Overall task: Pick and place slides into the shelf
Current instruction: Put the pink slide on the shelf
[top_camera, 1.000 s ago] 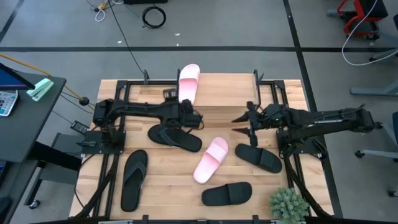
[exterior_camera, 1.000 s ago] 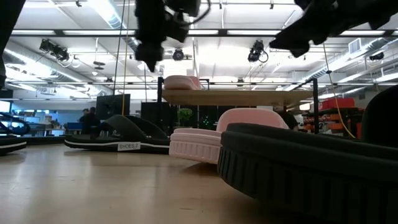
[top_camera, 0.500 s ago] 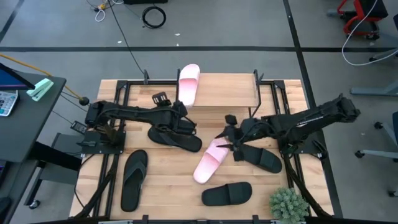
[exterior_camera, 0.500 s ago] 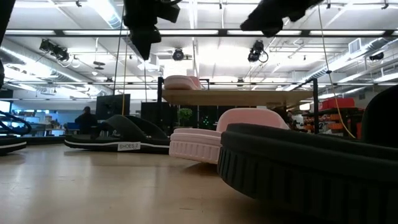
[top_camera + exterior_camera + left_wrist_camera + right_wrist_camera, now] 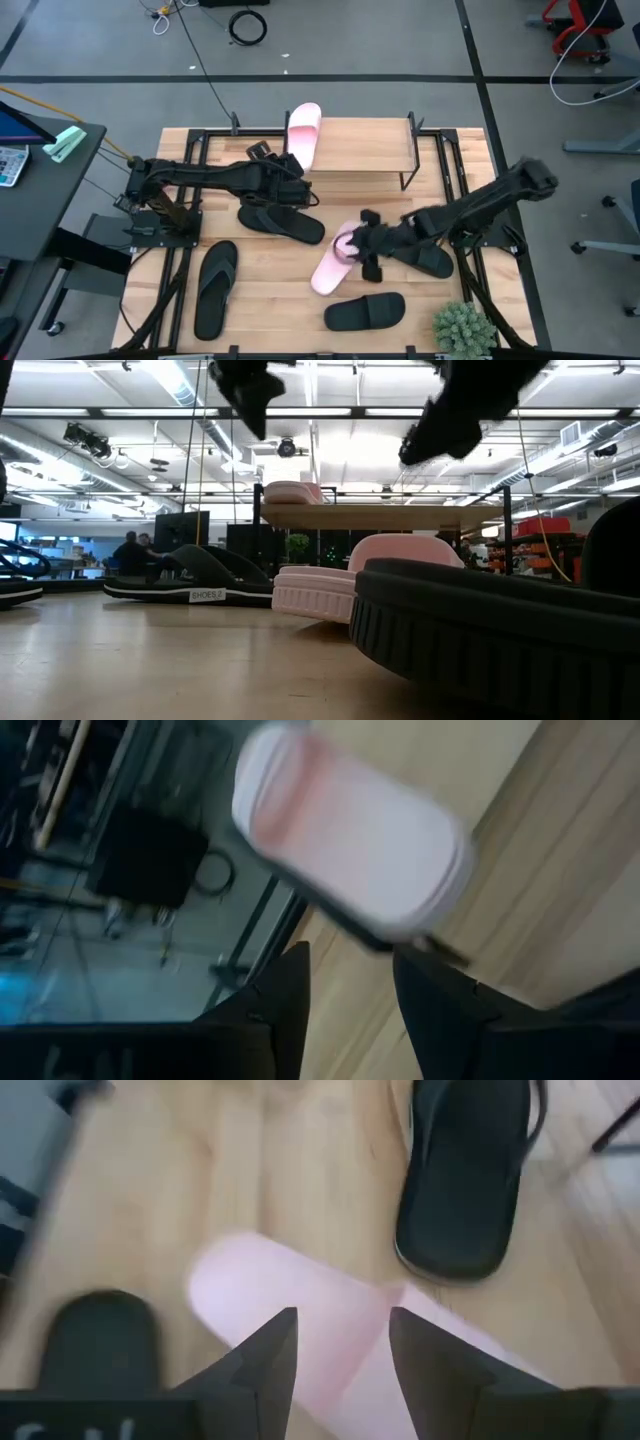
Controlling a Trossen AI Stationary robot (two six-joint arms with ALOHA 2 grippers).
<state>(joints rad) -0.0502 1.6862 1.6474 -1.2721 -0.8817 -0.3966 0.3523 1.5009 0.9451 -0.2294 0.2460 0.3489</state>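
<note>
My right gripper is to grab the pink slide by the edge of its strap [image 5: 347, 240] next. It will then set the slide on the shelf [image 5: 365, 150] beside its mate.
One pink-and-white slide [image 5: 303, 133] lies on the top board of the shelf [image 5: 365, 150]; the left wrist view shows it ahead [image 5: 350, 840]. The other pink slide [image 5: 333, 263] lies sole down on the table. My right gripper [image 5: 353, 254] hovers open just above it, fingers to either side [image 5: 343, 1350], and shows high over the table in the low view [image 5: 450, 425]. My left gripper [image 5: 292, 178] is open in the air beside the shelf's left end [image 5: 350, 1005]. Two black thong flip-flops [image 5: 283, 222] [image 5: 215, 288] and two black wide-strap slides [image 5: 365, 312] [image 5: 425, 256] lie flat.
A small potted plant [image 5: 463, 328] stands at the table's near right corner. The black arm frames [image 5: 175, 215] run along both sides of the table. The shelf's top board has bare wood to the right of the pink slide [image 5: 370, 145].
My right gripper has swung from beside the shelf's right end toward the table's near left and come down over the pink slide on the table. My left gripper has risen a little. No slide has moved.
</note>
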